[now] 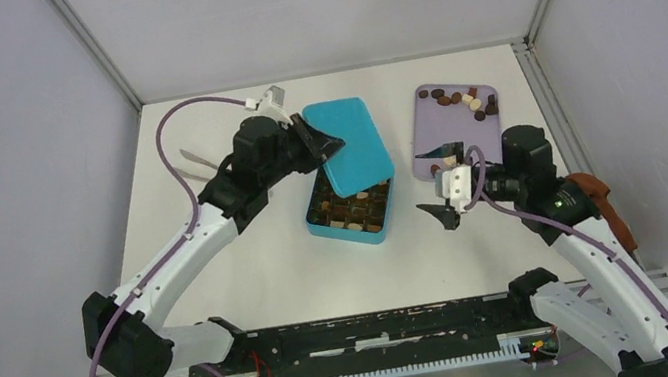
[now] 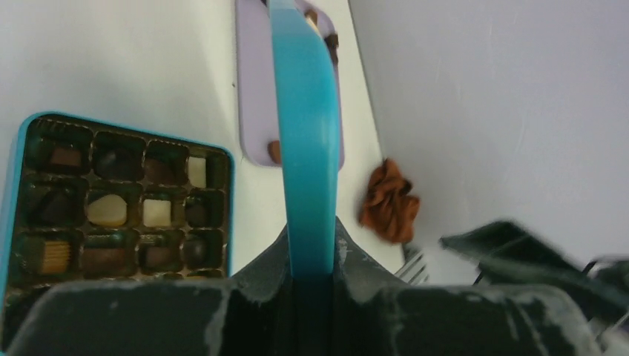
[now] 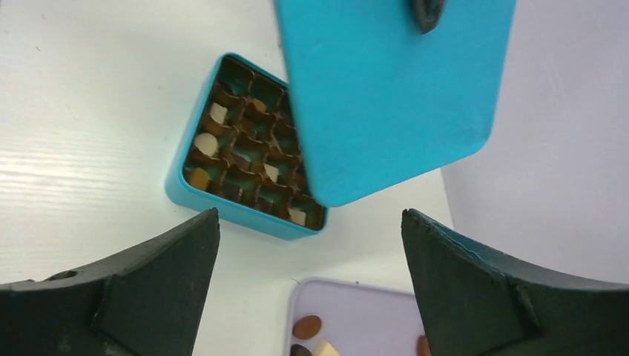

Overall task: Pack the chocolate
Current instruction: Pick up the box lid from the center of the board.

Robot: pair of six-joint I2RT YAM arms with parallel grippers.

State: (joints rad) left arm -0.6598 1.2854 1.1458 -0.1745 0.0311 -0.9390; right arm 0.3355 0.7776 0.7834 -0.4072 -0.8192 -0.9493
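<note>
My right gripper will next grab the edge of the teal lid (image 1: 353, 145) beside the lilac tray, so my left gripper can let go and the right one can bring the lid over the teal box.
The teal box (image 1: 318, 224) sits open mid-table, its brown insert holding chocolate (image 1: 354, 207) in dark, mid-brown and cream pieces. My left gripper (image 1: 323, 143) is shut on the teal lid (image 1: 353, 145), which hangs tilted over the box's far half. In the left wrist view the lid (image 2: 304, 133) runs edge-on out of the shut gripper (image 2: 311, 259), with the box (image 2: 15, 170) to the left. More chocolate (image 1: 463, 99) lies on the lilac tray (image 1: 463, 133). My right gripper (image 1: 441, 184) stands open and holds nothing, at the tray's near-left corner. From the right wrist, that gripper (image 3: 311, 215) frames the box (image 3: 222, 208), the lid (image 3: 386, 81) and the tray (image 3: 363, 315).
A reddish-brown cloth (image 1: 605, 196) lies at the right table edge by the right arm, and also shows in the left wrist view (image 2: 389, 200). Metal tongs (image 1: 195, 165) rest left of the left arm. Grey walls close in the table on three sides.
</note>
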